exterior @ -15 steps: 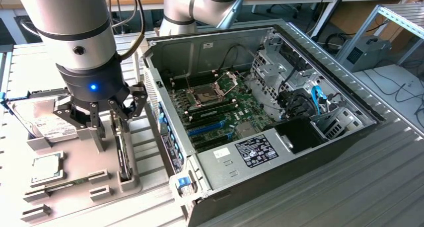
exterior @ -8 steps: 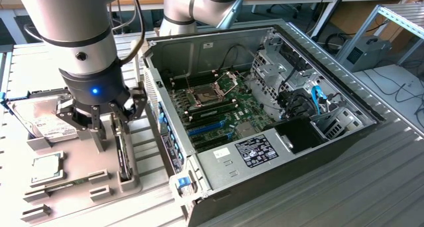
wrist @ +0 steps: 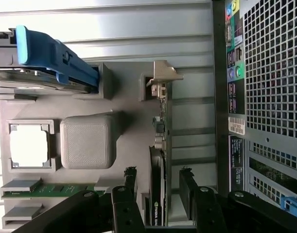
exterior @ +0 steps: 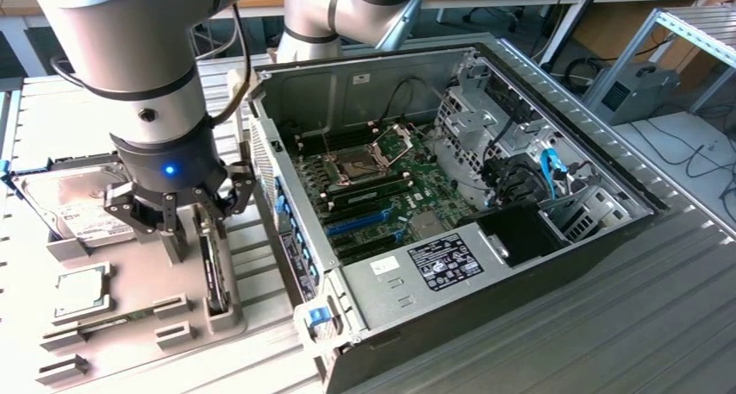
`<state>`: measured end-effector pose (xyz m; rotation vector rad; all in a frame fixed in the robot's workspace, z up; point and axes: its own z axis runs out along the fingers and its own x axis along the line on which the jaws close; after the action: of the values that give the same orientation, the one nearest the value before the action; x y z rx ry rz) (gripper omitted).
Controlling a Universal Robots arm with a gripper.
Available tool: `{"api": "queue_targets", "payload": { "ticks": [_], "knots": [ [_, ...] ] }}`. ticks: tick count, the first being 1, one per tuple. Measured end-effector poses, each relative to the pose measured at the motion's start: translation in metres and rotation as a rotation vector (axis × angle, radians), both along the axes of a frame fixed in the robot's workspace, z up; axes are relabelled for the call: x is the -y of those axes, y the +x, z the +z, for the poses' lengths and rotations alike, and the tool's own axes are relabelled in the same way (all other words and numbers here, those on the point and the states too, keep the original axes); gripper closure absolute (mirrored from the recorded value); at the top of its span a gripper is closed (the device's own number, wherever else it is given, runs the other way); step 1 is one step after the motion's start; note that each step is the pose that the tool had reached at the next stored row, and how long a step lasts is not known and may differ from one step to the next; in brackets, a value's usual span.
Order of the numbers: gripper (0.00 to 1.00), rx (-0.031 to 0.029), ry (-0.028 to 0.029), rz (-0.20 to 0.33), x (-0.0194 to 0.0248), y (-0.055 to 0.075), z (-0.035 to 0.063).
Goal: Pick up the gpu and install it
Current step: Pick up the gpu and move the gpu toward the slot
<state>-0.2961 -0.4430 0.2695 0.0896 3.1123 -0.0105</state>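
My gripper's open fingers are still above the GPU's upper edge by the grey holder and closing now would miss it, so lowering them comes first, before closing.
The gpu (exterior: 210,269) is a thin dark card standing on edge in a slot of the grey holder (exterior: 236,312), to the exterior view's left of the open computer case (exterior: 380,325). My gripper (exterior: 198,230) is lowered over it. In the wrist view the gpu (wrist: 158,204) runs between my two black fingers (wrist: 130,177), with its silver bracket (wrist: 163,77) at the far end. The gripper (wrist: 158,172) is open, straddling the card with a gap on each side.
On the grey holder also lie a hard drive (exterior: 75,206), a square CPU chip (exterior: 78,290) and a green memory stick (exterior: 109,325). Inside the case the motherboard (exterior: 397,187) shows blue slots (exterior: 362,226). The case's perforated wall (wrist: 270,73) stands close beside the gpu.
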Motion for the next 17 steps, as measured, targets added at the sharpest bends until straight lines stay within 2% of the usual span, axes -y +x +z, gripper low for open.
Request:
{"api": "queue_targets", "payload": {
  "ticks": [5,17],
  "knots": [
    [0.52,0.0001,0.0001,0.0,-0.0029,0.0,-0.0076],
    [0.52,-0.0001,0.0,0.0,-0.0031,0.0,-0.0267]
  ]
}}
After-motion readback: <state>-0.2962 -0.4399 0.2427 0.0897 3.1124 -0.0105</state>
